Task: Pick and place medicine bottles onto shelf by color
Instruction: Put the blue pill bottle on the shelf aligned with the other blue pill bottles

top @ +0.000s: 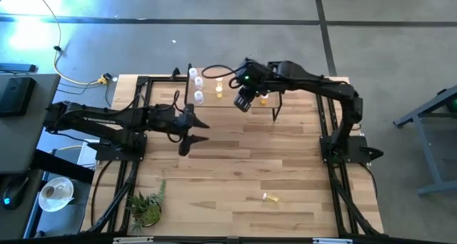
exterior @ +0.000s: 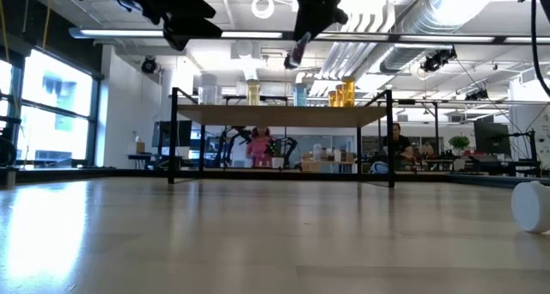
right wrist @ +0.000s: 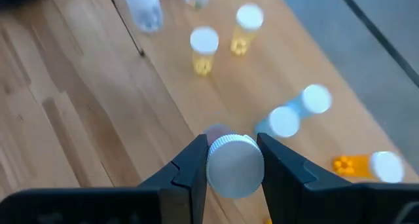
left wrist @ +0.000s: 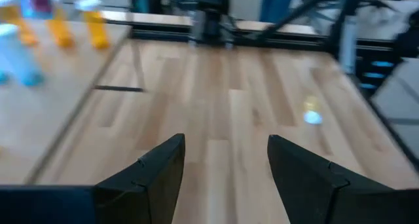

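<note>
The white-capped bottle hangs above the shelf board and would drop if my right gripper opened now, so I need to lower it first.
The shelf (top: 206, 84) stands at the table's far side, with several medicine bottles upright on its board: clear (top: 193, 73), pale yellow (right wrist: 204, 50), bluish (right wrist: 285, 122) and amber (right wrist: 366, 165). My right gripper (top: 244, 101) hangs above the board, shut on a small white-capped bottle (exterior: 301, 49). My left gripper (top: 203, 131) is open over the table just in front of the shelf's left part, with nothing between its fingers (left wrist: 157, 171). One more bottle (top: 270, 197) lies on its side near the table's front right. My right gripper pinches the bottle's white cap (right wrist: 234, 166) by its sides between the two fingers. The fingers come from above, slanting down. The bottle hangs tilted below them, lifted clear above the shelf board.
A small potted plant (top: 146, 208) sits at the table's near left corner. The shelf's thin black legs (exterior: 174, 135) stand on the table. Bare wood lies between the shelf and the lying bottle (left wrist: 313, 116).
</note>
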You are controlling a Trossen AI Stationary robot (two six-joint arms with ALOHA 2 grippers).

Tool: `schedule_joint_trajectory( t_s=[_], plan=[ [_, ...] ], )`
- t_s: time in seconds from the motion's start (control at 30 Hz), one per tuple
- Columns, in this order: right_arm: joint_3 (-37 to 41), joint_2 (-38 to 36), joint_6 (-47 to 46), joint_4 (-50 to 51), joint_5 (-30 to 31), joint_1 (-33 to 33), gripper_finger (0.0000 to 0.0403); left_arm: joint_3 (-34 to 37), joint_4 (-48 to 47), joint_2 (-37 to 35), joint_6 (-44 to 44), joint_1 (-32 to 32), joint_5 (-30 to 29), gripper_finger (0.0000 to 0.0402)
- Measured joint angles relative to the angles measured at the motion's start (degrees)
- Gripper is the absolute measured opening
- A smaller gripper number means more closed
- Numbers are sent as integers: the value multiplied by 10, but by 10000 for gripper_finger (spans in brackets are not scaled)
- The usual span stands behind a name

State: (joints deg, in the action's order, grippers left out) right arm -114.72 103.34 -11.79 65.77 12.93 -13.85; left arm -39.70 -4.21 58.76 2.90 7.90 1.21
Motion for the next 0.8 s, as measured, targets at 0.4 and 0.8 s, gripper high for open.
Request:
schedule_joint_trajectory(
  t_s=[0.4, 0.8],
  plan=[
    [0, 53, 3, 47, -21, -1, 101, 73, 83, 3, 31, 0, 49, 207],
    [0, 78, 17, 52, -11, -11, 101, 118, 152, 3, 60, 0, 71, 206]
  ],
)
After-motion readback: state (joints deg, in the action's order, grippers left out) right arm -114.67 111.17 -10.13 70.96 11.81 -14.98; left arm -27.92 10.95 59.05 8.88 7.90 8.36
